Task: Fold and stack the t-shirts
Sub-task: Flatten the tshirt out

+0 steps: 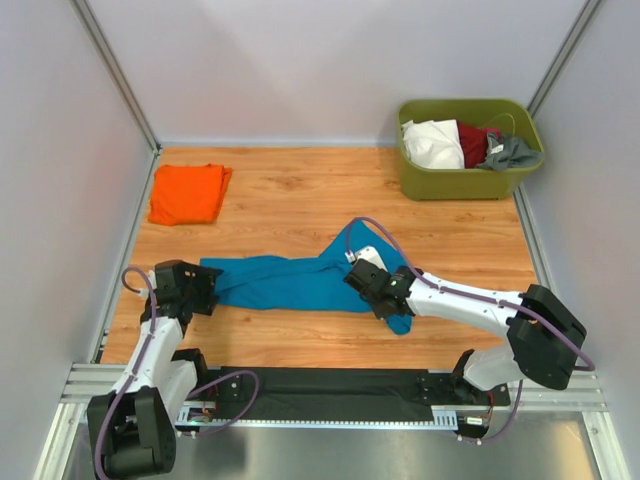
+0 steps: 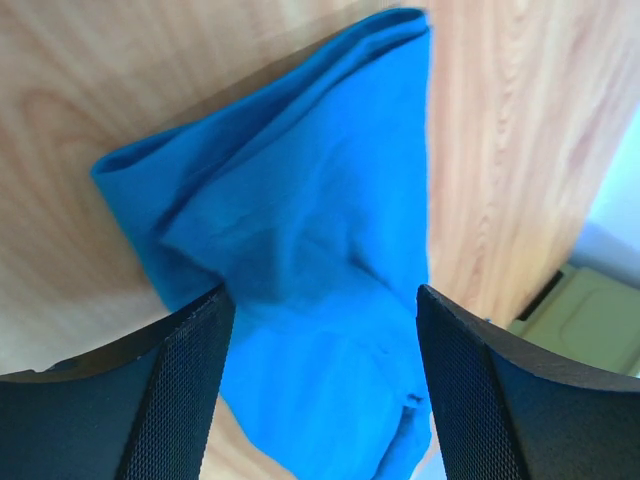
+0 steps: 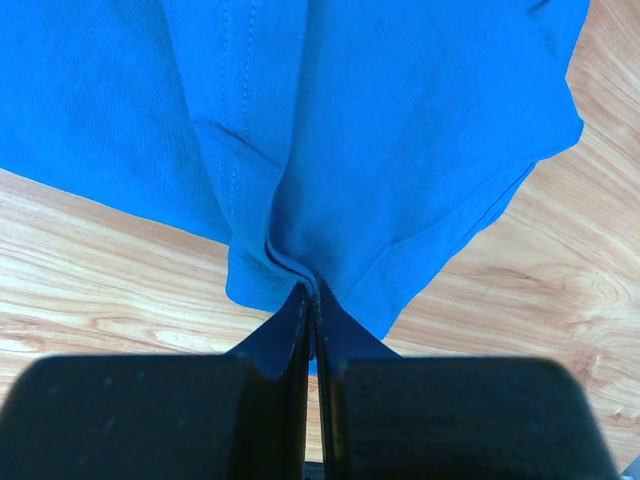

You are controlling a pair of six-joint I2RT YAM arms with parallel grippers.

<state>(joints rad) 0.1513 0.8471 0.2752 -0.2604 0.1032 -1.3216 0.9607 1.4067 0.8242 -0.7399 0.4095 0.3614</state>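
Note:
The teal-blue t-shirt (image 1: 290, 280) needs to be spread flat for folding, so next my left gripper will pinch it at the end opposite my right gripper.
The teal-blue t-shirt (image 1: 290, 280) lies stretched out and rumpled across the middle of the wooden table. My right gripper (image 1: 378, 300) is shut on a pinched fold at its right end; the wrist view shows the cloth (image 3: 380, 130) clamped between the jaws (image 3: 313, 292). My left gripper (image 1: 203, 290) is open at the shirt's left end, its fingers either side of the cloth (image 2: 310, 250) without gripping it. The orange t-shirt (image 1: 187, 193) lies folded at the far left.
An olive-green tub (image 1: 468, 148) at the far right holds white, red and grey cloth. White walls enclose the table on three sides. A black mat (image 1: 330, 392) lies along the near edge between the arm bases.

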